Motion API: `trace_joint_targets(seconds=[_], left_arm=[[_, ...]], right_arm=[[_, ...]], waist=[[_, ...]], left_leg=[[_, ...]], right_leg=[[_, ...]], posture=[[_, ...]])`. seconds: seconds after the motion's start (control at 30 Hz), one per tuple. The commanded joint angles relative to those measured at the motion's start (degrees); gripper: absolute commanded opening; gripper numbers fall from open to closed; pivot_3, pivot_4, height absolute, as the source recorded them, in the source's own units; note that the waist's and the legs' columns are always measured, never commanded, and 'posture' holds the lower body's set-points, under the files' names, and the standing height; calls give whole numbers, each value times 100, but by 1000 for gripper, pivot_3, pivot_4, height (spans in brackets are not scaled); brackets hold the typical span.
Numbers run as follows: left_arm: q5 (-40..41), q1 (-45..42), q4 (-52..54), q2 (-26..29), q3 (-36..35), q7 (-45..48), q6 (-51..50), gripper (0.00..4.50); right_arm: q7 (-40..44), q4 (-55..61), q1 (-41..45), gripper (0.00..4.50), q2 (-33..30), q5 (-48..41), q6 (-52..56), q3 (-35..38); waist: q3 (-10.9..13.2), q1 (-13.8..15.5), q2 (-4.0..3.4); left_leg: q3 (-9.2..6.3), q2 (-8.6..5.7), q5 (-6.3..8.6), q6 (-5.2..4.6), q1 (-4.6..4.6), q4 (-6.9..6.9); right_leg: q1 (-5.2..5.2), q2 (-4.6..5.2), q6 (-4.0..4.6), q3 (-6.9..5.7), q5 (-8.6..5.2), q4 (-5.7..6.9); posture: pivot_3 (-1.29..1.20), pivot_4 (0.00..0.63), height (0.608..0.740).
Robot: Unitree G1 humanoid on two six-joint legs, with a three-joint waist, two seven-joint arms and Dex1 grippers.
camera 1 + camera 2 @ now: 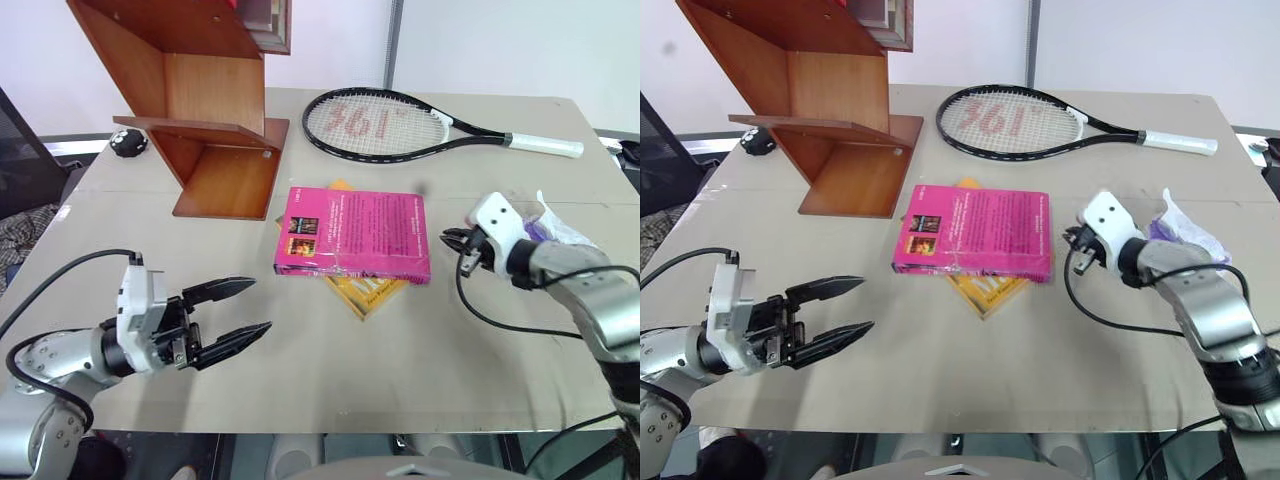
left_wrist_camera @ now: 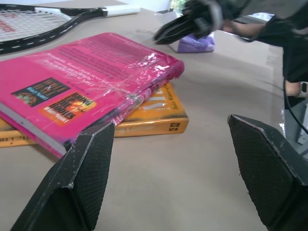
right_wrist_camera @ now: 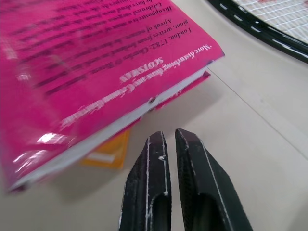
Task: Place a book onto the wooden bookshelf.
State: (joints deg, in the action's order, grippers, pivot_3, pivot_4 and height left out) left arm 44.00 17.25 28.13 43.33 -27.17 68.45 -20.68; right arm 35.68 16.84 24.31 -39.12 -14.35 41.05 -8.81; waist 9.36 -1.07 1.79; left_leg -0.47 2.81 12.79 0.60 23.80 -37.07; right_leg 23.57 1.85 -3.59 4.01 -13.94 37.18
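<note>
I need to grab the pink book by its spine (image 1: 350, 273) (image 2: 126, 107) with my left gripper next. Then I can stand it on the wooden bookshelf.
The pink book (image 1: 352, 234) lies flat in the middle of the table on top of a yellow book (image 1: 368, 293). The wooden bookshelf (image 1: 200, 100) stands at the far left of the table, well behind the books. My right gripper (image 1: 450, 238) hovers just off the pink book's right edge, shut, with nothing between its fingers (image 3: 163, 159); the book's page edge (image 3: 120, 120) sits right ahead of them. My left gripper (image 1: 238, 312) is open near the front left of the table, pointing toward the books, a good gap short of them.
A black tennis racket (image 1: 400, 125) lies across the back of the table. A small black object (image 1: 128, 142) sits left of the shelf. A purple and white crumpled thing (image 1: 555, 225) lies behind my right wrist.
</note>
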Motion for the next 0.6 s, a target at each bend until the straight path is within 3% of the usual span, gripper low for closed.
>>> trace_joint_targets(seconds=[0.03,0.4,0.57,0.6], left_arm=[[105,50,127,66,-215,92,140,3879],[66,338,275,-100,-183,-145,158,3879],[425,682,672,-266,33,-1196,-771,3879],[517,762,763,-348,116,-1448,-960,3879]], right_arm=[[65,-123,368,47,168,190,-13,-262],[159,-123,793,47,737,435,203,-837],[803,195,246,47,548,-193,-664,-22],[1117,368,-65,280,329,-376,-884,227]], waist=[[0,1,0],[0,1,0],[0,37,0],[1,35,1]], left_leg=[[0,0,0,0,0,0],[-1,0,0,0,1,1],[-3,-1,0,0,4,2],[-5,-2,1,-1,6,2]], right_leg=[[0,0,0,0,0,0],[0,1,0,-1,0,1],[0,2,-1,-1,0,0],[-1,4,-3,-2,0,-1]], posture=[[0,150,740],[0,150,740],[0,150,740],[0,150,740]])
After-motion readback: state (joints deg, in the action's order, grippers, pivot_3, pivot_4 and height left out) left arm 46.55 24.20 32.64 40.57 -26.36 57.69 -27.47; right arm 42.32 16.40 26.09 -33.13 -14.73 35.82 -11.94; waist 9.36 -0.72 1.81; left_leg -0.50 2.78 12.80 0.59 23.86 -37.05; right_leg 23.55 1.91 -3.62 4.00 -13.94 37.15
